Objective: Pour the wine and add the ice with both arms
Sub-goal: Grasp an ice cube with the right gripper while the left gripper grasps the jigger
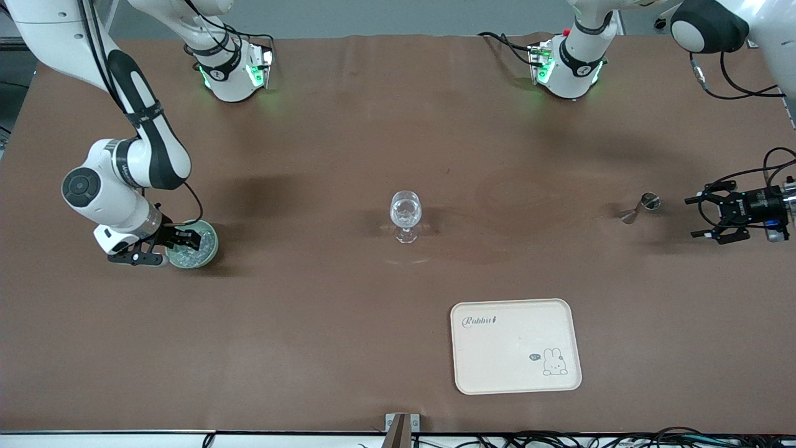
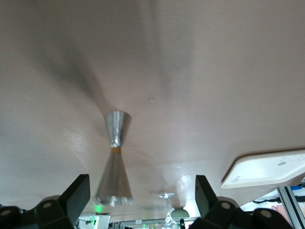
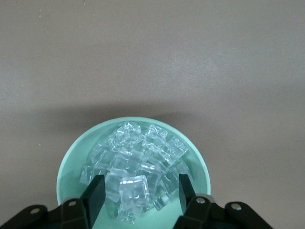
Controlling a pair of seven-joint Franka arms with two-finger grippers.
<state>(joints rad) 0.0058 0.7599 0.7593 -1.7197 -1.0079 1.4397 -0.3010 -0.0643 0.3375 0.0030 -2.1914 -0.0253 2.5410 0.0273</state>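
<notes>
I should pour wine into the stemmed glass [image 1: 405,213] next, so I should hold the metal jigger by its narrow middle [image 1: 638,208] with my left gripper.
A pale green bowl [image 1: 213,246] holds several clear ice cubes [image 1: 188,255] near the right arm's end of the table. My right gripper [image 1: 184,244] is open and low over this bowl. In the right wrist view its fingers [image 3: 96,193] stand on either side of one ice cube [image 3: 135,190] in the bowl [image 3: 71,162]; they are not closed on it. A stemmed glass [image 1: 405,213] stands at mid-table. My left gripper [image 1: 691,218] is open and empty, higher than a metal jigger [image 1: 640,208] and a short way from it. The jigger [image 2: 115,157] shows ahead of the left fingers [image 2: 80,192].
A cream tray [image 1: 516,373] with a rabbit print lies nearer the front camera than the glass. The arms' bases [image 1: 233,74] stand along the table's edge farthest from the camera. The tray's corner [image 2: 267,169] and the glass [image 2: 167,212] show in the left wrist view.
</notes>
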